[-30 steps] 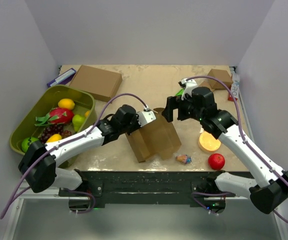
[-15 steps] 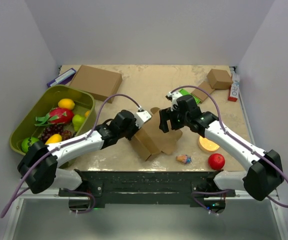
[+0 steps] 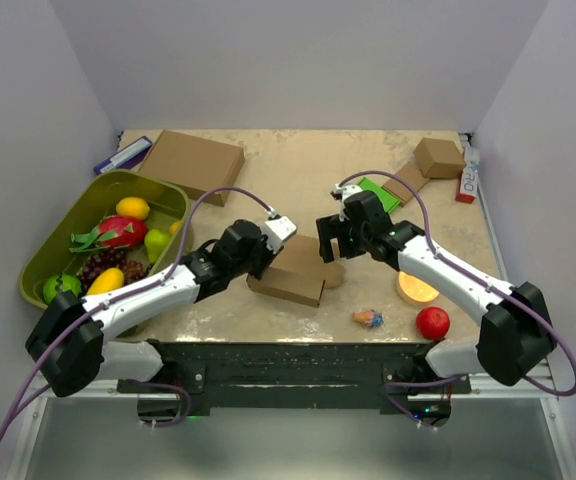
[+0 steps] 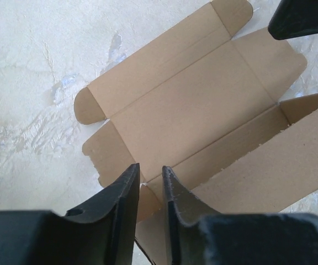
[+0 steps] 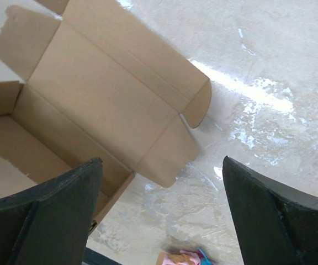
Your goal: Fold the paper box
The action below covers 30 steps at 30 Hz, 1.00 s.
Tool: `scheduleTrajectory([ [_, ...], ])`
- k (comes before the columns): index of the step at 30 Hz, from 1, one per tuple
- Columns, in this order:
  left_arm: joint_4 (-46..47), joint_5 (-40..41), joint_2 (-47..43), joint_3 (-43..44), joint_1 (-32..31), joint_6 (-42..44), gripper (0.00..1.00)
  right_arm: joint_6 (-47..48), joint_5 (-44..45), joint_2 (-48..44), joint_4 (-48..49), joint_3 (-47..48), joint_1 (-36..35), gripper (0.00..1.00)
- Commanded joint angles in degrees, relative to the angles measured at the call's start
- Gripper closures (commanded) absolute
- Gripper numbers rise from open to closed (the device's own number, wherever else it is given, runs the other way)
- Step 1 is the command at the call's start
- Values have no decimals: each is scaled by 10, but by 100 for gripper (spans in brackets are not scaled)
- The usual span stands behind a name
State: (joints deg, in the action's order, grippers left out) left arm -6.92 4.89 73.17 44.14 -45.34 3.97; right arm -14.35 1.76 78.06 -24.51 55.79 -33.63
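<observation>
I need to grab the open lid by its nearest side edge (image 3: 334, 272) (image 5: 169, 148) with my right gripper next. This will raise the lid for folding and leave the opposite tabs free.
The paper box (image 3: 298, 283) is a brown cardboard mailer lying low on the table near the front middle, its tray part formed and its lid open. In the left wrist view the lid panel and side tabs (image 4: 192, 105) lie spread flat. My left gripper (image 3: 266, 252) is at the box's left end, and its fingers (image 4: 149, 170) are closed to a narrow gap on the box's end wall. My right gripper (image 3: 330, 246) hovers just above the box's right end. It is wide open and empty (image 5: 160, 163), with the open lid (image 5: 93, 94) below it.
A green bin (image 3: 38, 255) of fruit stands at the left. A larger brown box (image 3: 193, 163) lies at the back left and a small cube box (image 3: 439, 156) at the back right. An orange disc (image 3: 418, 287), a red apple (image 3: 432, 322) and a wrapped sweet (image 3: 368, 318) lie front right.
The box, turned at an angle a second ago, has swung round and now lies low on the table with its tray facing the front. My right gripper has moved left and down to the box's right end.
</observation>
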Motion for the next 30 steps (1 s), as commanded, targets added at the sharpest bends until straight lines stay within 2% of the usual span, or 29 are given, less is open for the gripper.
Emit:
scheduleTrajectory([
  [1, 23, -6, -19, 6, 16, -20, 68, -51, 64, 6, 7, 8, 15, 6],
  [3, 33, -32, -28, 13, 54, -34, 61, -86, 68, 18, 3, 2, 27, 6],
  [5, 47, -95, -37, 17, 90, -69, 54, -112, 41, 30, 20, -9, 37, 8],
  [6, 60, -114, -40, 20, 125, -86, 45, -120, 16, 47, 26, -16, 40, 9],
  [9, 58, -150, -25, 46, 155, -98, 30, -148, -6, 88, 60, -26, 49, 12],
  [12, 52, -179, 0, 74, 163, -112, 21, -168, -17, 114, 106, -31, 63, 21],
  [17, 80, -225, 22, 61, 190, -130, 17, -174, -17, 174, 151, -20, 67, 39],
  [18, 76, -228, 24, 62, 193, -127, 16, -174, -17, 179, 157, -21, 67, 45],
  [24, 83, -248, 28, 60, 213, -137, 15, -147, -47, 197, 242, -46, 67, 67],
  [25, 84, -252, 29, 60, 213, -138, 15, -137, -52, 196, 271, -48, 68, 81],
  [28, 84, -258, 29, 59, 221, -140, 15, -121, -78, 177, 298, -54, 68, 100],
  [30, 85, -260, 22, 56, 230, -142, 15, -114, -92, 135, 313, -66, 68, 100],
])
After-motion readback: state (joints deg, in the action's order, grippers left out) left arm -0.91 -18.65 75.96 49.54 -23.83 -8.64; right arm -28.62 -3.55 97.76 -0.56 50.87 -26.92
